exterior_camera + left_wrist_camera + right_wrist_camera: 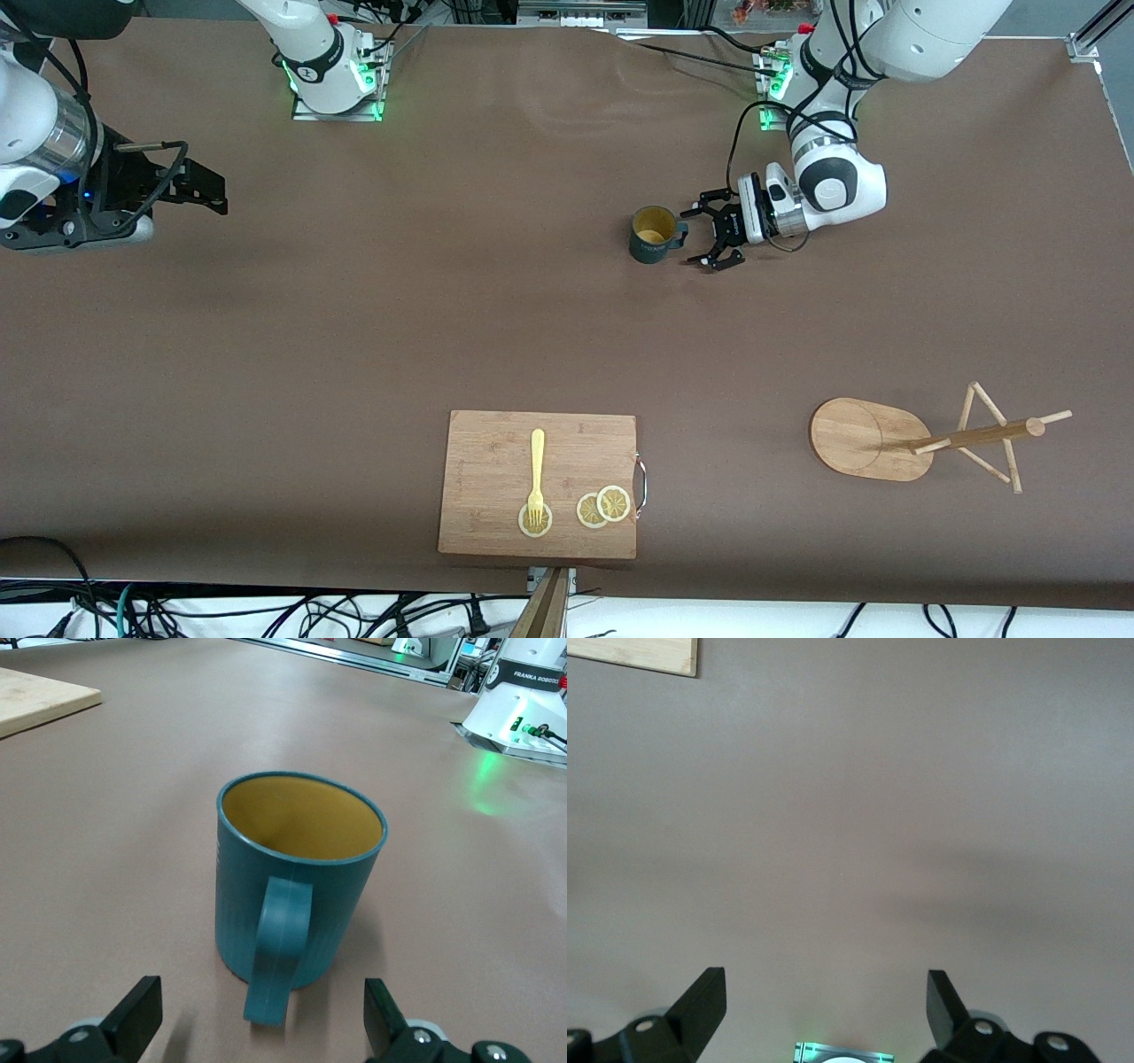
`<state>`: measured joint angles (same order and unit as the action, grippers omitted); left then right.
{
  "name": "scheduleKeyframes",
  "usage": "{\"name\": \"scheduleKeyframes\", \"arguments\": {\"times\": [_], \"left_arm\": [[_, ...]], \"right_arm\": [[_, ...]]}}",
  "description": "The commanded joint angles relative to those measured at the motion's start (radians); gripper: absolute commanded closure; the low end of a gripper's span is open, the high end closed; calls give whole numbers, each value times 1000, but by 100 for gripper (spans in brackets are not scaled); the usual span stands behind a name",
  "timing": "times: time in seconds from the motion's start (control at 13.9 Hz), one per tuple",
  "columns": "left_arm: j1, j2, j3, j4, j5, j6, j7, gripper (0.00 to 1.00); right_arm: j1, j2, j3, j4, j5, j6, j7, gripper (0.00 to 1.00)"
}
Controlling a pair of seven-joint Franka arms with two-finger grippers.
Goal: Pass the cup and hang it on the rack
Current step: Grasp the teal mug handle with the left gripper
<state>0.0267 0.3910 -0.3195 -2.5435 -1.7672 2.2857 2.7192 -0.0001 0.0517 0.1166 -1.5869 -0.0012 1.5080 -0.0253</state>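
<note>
The cup should be grabbed by its handle point(278, 952) with my left gripper, which leaves the dark teal cup's opening point(303, 818) free for a rack peg.
The dark teal cup point(654, 235) stands upright on the brown table, toward the robots' bases, its tan inside showing. In the left wrist view the cup point(297, 877) has its handle point(276, 948) turned toward my left gripper point(260, 1008). The left gripper point(697, 237) is open, low beside the cup, with one finger on each side of the handle and not touching it. My right gripper point(208, 193) waits open over the right arm's end of the table, with nothing between its fingers point(704, 997). The wooden rack point(864, 439) stands nearer the front camera, toward the left arm's end.
A bamboo cutting board point(496, 461) lies near the table's front edge with a yellow fork point(537, 470) and lemon slices point(603, 507) on it. Its corner shows in both wrist views point(35, 695) point(638, 654). Bare brown table lies between cup and rack.
</note>
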Motion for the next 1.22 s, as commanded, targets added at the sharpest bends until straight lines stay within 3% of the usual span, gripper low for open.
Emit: {"name": "scheduleKeyframes", "arguments": {"times": [0.0,0.22,0.29,0.72,0.79,0.93,1.08,1.15], "left_arm": [[-16,23,-4,11,-57,-3,86,0],[-16,23,-4,14,-58,-5,188,4],[-16,25,-4,14,-69,-6,189,0],[-22,40,-15,11,-87,-5,68,0],[-24,40,-18,11,-87,-5,74,5],[-22,39,-18,11,-87,-6,76,32],[-22,34,-18,11,-86,-8,95,48],[-22,32,-16,12,-86,-8,114,73]], "right_arm": [[-20,-16,15,1,-37,11,-54,0],[-23,-18,11,5,-45,11,-58,0],[-23,-15,0,4,-37,11,-55,0],[-20,-13,-5,-1,-45,12,-45,0],[-20,-13,-5,-1,-45,14,-45,0],[-20,-13,-5,-1,-46,17,-45,0],[-20,-13,-5,-1,-45,20,-45,0],[-20,-13,-3,-1,-46,20,-45,0]]}}
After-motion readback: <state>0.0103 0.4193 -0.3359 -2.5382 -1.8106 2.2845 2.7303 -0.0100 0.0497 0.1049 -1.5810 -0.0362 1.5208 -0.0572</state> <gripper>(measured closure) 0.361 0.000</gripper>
